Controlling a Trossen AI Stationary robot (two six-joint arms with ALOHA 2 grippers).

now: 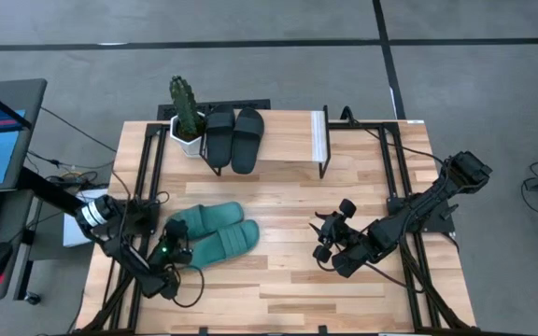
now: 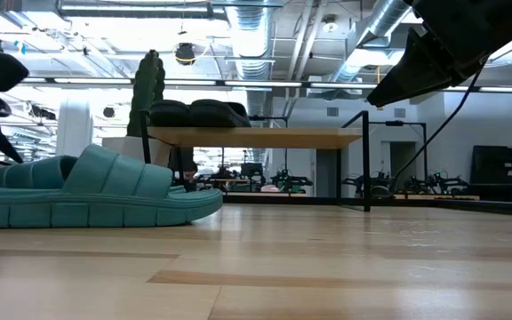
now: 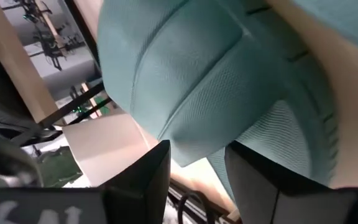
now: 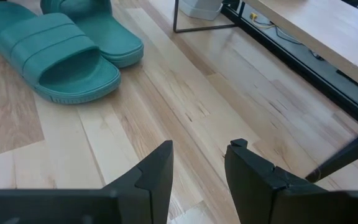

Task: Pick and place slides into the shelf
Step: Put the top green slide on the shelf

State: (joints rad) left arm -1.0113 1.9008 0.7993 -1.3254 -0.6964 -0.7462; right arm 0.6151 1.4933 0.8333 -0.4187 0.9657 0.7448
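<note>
My left gripper should next grab the farther teal slide by its strap's edge [image 3: 188,157]. Then it can hold the slide out for my right gripper to take.
Two teal slides [image 1: 215,232] lie side by side on their soles on the tabletop, left of centre; they also show in the low view [image 2: 87,191] and the right wrist view [image 4: 55,59]. Two black slides [image 1: 234,138] lie on top of the shelf [image 1: 288,140] at the far edge. My left gripper [image 1: 171,250] is open at the left end of the farther teal slide [image 3: 216,93], which fills its wrist view, a finger on either side of its edge. My right gripper [image 1: 330,238] is open and empty above the table, right of the teal slides. My left gripper stands with its two fingers [image 3: 148,180] on either side of the farther teal slide's edge [image 3: 207,152], coming low from the table's left. I cannot tell whether the fingers touch it. The slide lies flat on the table.
A cactus in a white pot [image 1: 187,117] stands at the shelf's left end, beside the black slides. The shelf's right half is bare wood with a white edge strip [image 1: 318,135]. Black frame rails [image 1: 395,177] and cables run along both table sides.
</note>
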